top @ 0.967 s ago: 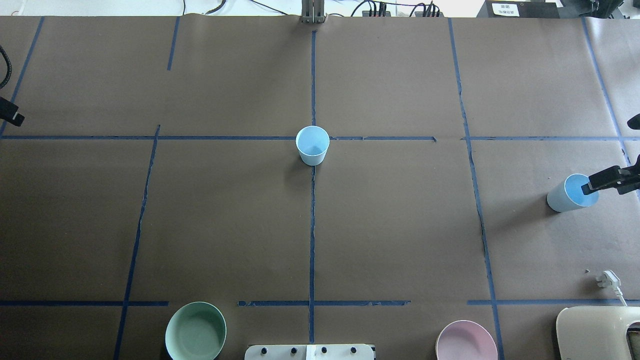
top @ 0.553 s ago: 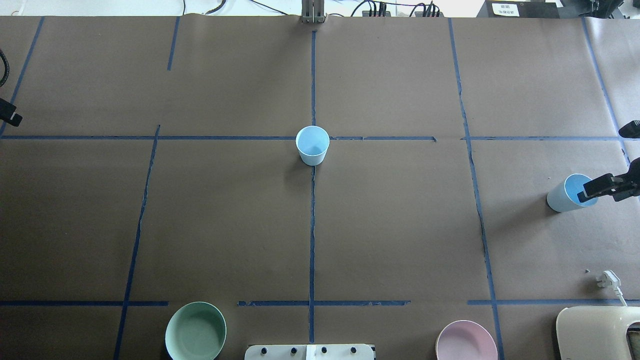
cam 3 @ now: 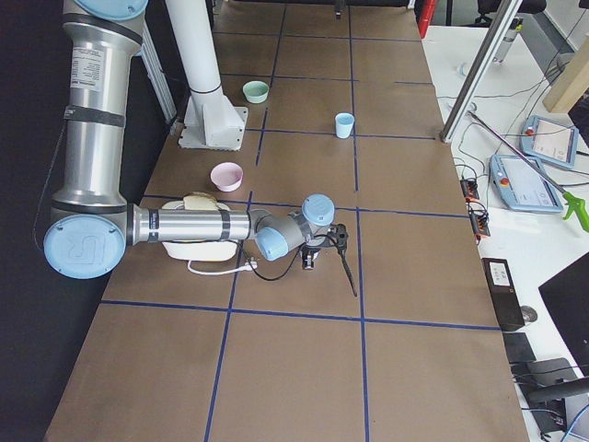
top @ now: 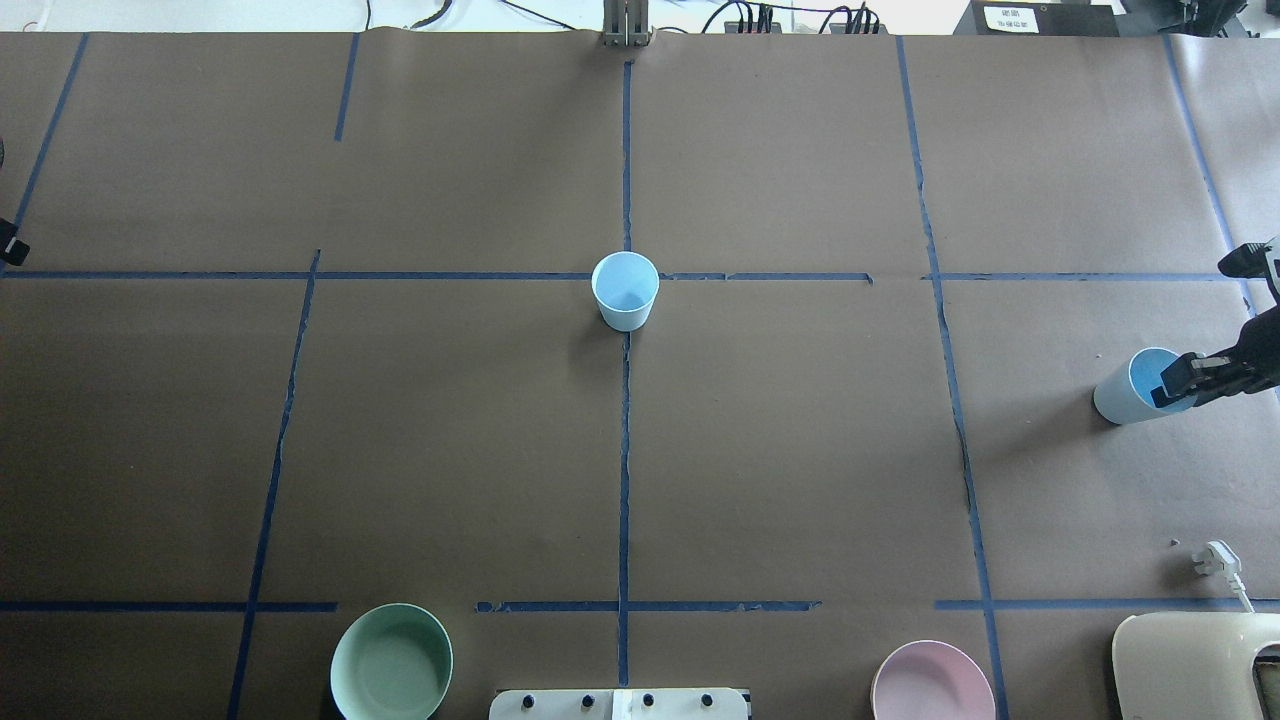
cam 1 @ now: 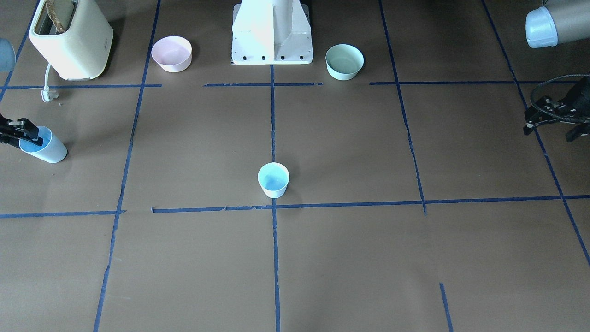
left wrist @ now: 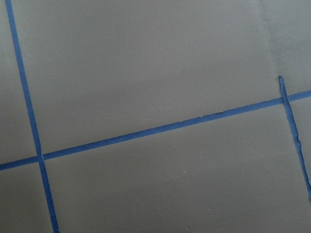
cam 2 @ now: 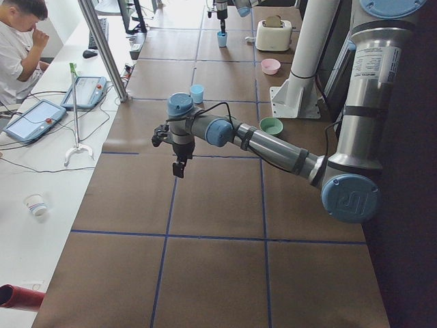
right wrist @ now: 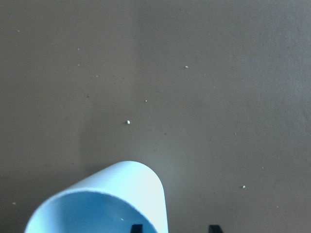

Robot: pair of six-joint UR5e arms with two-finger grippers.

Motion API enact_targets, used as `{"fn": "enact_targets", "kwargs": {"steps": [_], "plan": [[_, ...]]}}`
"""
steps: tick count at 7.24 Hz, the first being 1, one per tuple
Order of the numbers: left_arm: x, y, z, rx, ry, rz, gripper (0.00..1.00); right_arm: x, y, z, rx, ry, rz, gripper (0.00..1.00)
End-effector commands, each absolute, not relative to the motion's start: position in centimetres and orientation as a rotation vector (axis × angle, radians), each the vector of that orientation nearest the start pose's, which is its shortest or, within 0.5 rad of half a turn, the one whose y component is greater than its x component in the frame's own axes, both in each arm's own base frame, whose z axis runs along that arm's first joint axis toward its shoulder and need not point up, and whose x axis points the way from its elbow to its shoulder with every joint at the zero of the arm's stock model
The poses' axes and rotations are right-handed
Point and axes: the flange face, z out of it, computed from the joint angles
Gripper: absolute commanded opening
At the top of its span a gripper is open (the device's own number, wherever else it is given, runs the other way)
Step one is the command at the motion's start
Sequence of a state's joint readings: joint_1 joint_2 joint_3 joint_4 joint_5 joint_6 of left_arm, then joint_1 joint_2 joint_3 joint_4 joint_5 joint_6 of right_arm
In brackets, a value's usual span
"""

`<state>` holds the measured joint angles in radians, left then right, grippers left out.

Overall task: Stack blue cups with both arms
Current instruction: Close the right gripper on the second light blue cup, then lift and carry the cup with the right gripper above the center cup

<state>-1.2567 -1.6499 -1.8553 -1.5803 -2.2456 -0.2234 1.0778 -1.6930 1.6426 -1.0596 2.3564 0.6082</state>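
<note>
My right gripper grabs the blue cup by its rim [cam 1: 45, 132] next, to stack it into the centre cup [cam 1: 274, 177].
One blue cup [top: 625, 290] stands upright at the table's centre, on the blue tape cross; it also shows in the front view [cam 1: 273, 180]. The second blue cup [top: 1128, 392] stands near the table's right edge, also seen in the front view [cam 1: 46, 146]. My right gripper [top: 1172, 380] is open and straddles this cup's rim. In the right wrist view one fingertip [right wrist: 137, 227] is inside the cup [right wrist: 112, 194] and the other is outside it. My left gripper [cam 1: 551, 131] hangs open and empty above the far left of the table, well away from both cups.
A mint-green bowl [top: 391, 662] and a pink bowl [top: 932, 683] sit at the near edge beside the white pedestal [cam 1: 272, 32]. A cream toaster [top: 1195, 665] and its plug [top: 1218, 560] lie near the right cup. An operator [cam 2: 17, 48] sits beyond the table.
My right gripper has moved down slightly, its finger still in the cup's mouth. My left gripper has slid almost out of the overhead view's left edge. Neither cup has visibly moved.
</note>
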Motion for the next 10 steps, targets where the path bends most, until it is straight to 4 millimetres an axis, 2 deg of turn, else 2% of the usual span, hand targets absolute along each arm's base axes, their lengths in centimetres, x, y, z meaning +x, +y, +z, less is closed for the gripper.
{"fn": "enact_targets", "kwargs": {"steps": [1,2,3,4,5,6,7,8,10], "plan": [[6.7,-51.1,50.2,0.182,0.721,0.241,0.99,-16.5,-44.4,56.2,0.050,-0.935,-0.097,0.00],[5.4,-50.1,52.0,0.174,0.710,0.259,0.99,-14.9,-45.2,53.1,0.078,-0.948,-0.069,0.00],[3.5,-49.7,54.1,0.170,0.697,0.275,0.99,-15.2,-47.3,47.5,0.070,-0.941,-0.048,0.00],[1.0,-49.7,57.2,0.158,0.687,0.296,0.99,-16.1,-49.8,42.0,0.060,-0.928,-0.035,0.00],[-0.7,-49.6,60.2,0.136,0.731,0.307,0.99,-17.2,-52.0,37.3,0.048,-0.930,-0.005,0.00],[-1.7,-49.5,61.9,0.119,0.765,0.298,0.99,-19.9,-53.3,32.0,0.023,-0.950,0.033,0.00],[-1.7,-49.4,62.2,0.112,0.778,0.294,0.99,-24.5,-53.8,26.5,-0.023,-0.966,0.086,0.00],[-1.6,-49.4,62.2,0.111,0.778,0.290,0.99,-28.8,-54.2,22.5,-0.039,-0.968,0.140,0.00],[-1.7,-48.8,63.4,0.086,0.779,0.276,0.99,-38.6,-54.3,16.7,-0.056,-0.929,0.226,0.00]]}}
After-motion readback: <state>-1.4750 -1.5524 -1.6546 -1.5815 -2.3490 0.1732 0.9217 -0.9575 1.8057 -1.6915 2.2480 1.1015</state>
